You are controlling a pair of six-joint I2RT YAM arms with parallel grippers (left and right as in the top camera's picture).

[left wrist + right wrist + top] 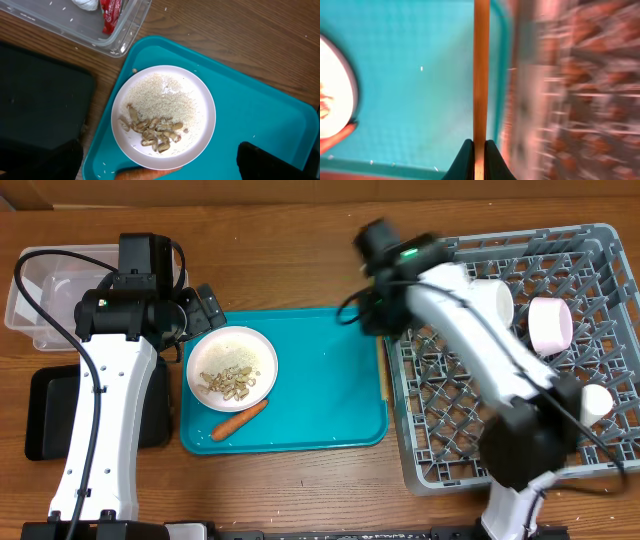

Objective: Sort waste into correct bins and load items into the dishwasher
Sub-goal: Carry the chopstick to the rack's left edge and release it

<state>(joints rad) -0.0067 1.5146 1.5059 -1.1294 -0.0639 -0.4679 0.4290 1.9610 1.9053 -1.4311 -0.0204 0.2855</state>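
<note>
I need to move the chopsticks about 8 cm to the right and lower them about 6 cm first, before letting go: they would fall onto the teal tray below them, short of the dish rack (600, 250), if I opened my right gripper now.
The white plate (232, 367) with beige food scraps and rice lies on the teal tray (320, 380), and the orange carrot (240, 420) lies beside it. My left gripper (205, 305) is open and empty above the plate (163, 117), with the carrot (145, 174) at the view's bottom edge. The clear tub (50, 290) holds the red wrapper (111, 15) and white tissue (85, 4). My right gripper (480, 155) is shut on the wooden chopsticks (481, 75) over the teal tray's right edge, next to the grey dish rack (600, 250). The chopsticks (382, 375) also show from overhead.
The flat black tray (50, 415) lies left of the teal tray, below the tub. In the rack stand a white bowl (495, 300), a pale pink bowl (550, 325) and a small white cup (597, 402). The right wrist view is motion-blurred.
</note>
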